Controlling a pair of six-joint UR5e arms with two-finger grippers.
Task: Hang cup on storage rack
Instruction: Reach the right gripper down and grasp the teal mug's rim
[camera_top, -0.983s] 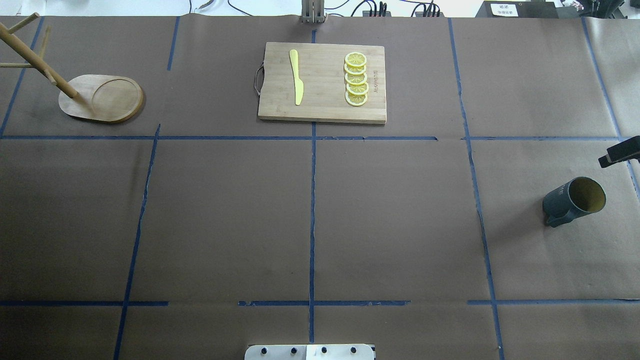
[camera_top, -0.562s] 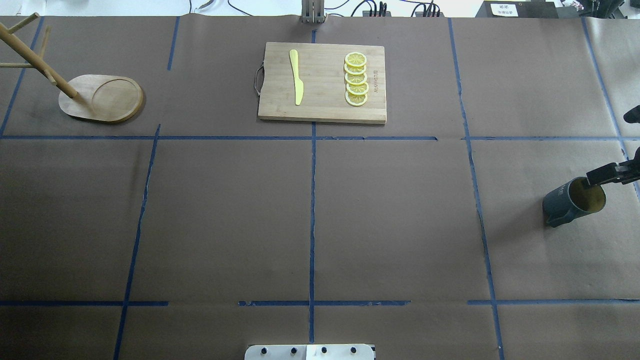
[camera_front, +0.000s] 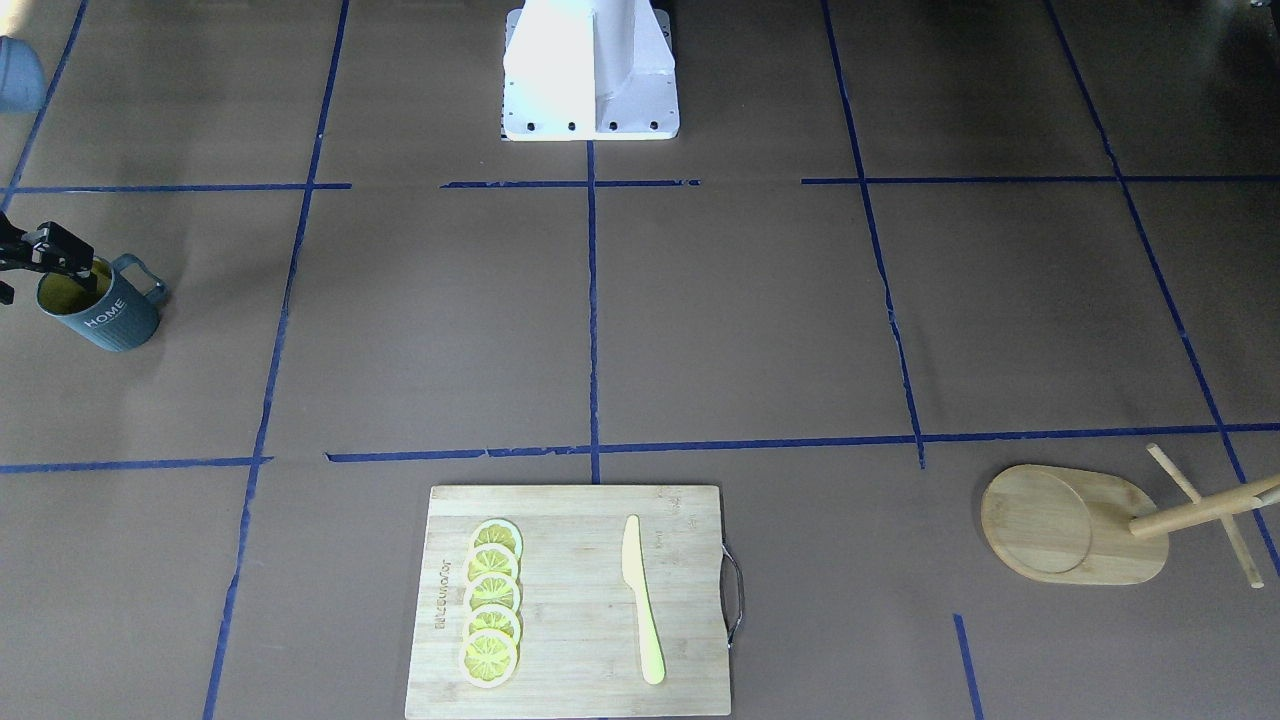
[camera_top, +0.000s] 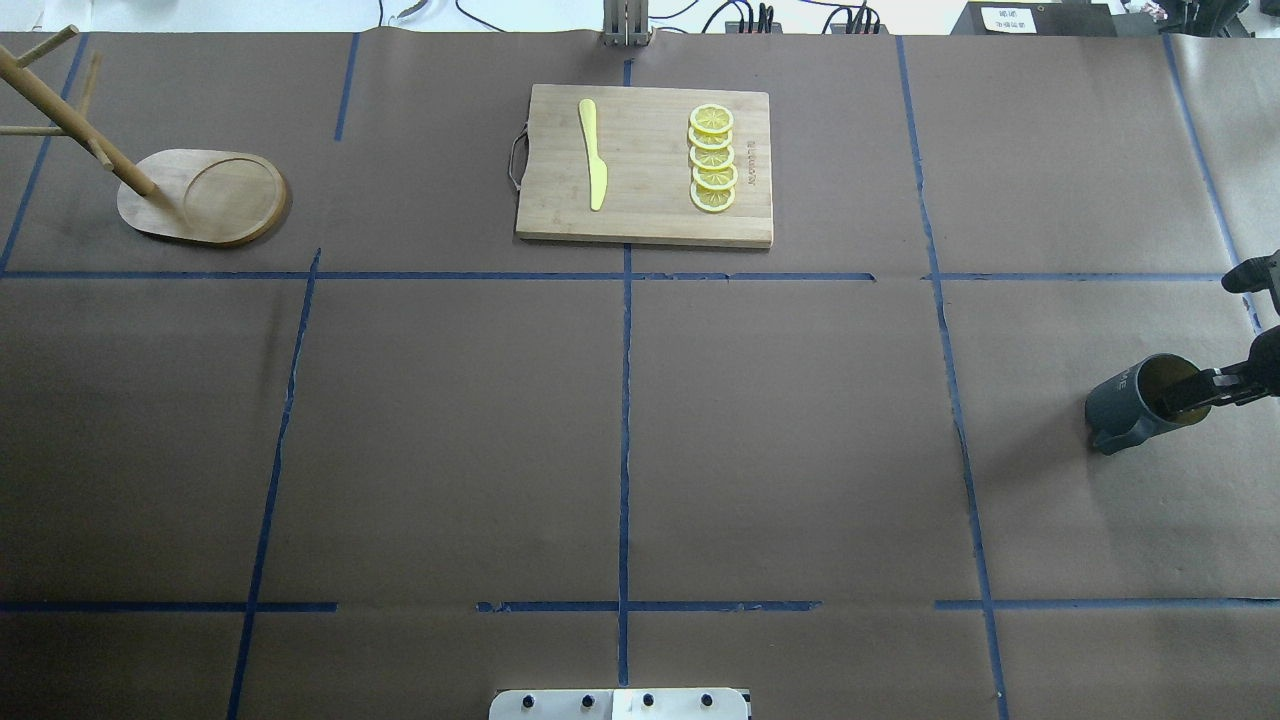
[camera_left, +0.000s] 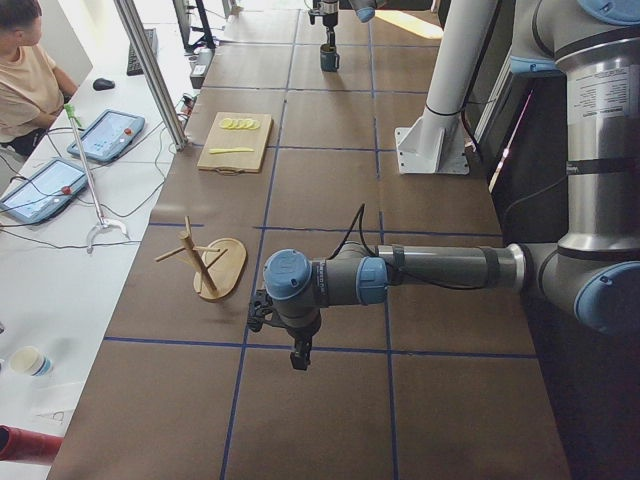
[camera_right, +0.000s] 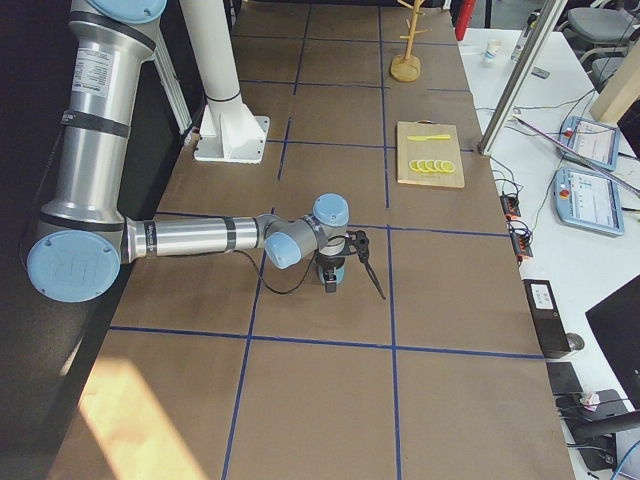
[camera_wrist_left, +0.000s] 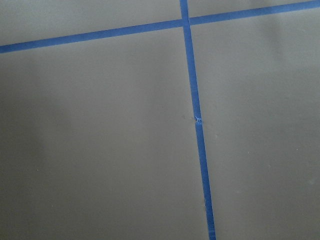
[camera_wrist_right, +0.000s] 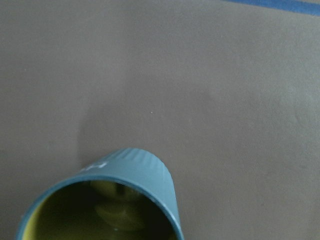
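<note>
The cup's handle (camera_front: 146, 274) needs to stay free for my left gripper to take, so I will grab the cup by its rim (camera_front: 62, 276) with my right gripper next.
The cup (camera_top: 1128, 408), dark blue-grey with "HOME" lettering and a yellow-green inside, stands upright at the table's far right; it also shows in the front view (camera_front: 105, 312) and fills the bottom of the right wrist view (camera_wrist_right: 135, 172). My right gripper (camera_top: 1218, 335) is open: one finger reaches into the cup's mouth, the other is outside, beyond the rim. The storage rack (camera_top: 205, 195) stands at the far left (camera_front: 1070, 525), with nothing on its pegs. My left gripper (camera_left: 299, 352) hovers over bare table near the rack's end; I cannot tell whether it is open or shut.
A bamboo cutting board (camera_top: 645, 165) with a yellow knife (camera_top: 594, 155) and several lemon slices (camera_top: 712, 158) lies at the far middle. The robot's base (camera_front: 590, 70) is at the near edge. Blue tape lines cross the brown table cover.
My right gripper came in from the right edge and down toward the cup; one finger now sits in the cup's mouth. The cup has not moved.
</note>
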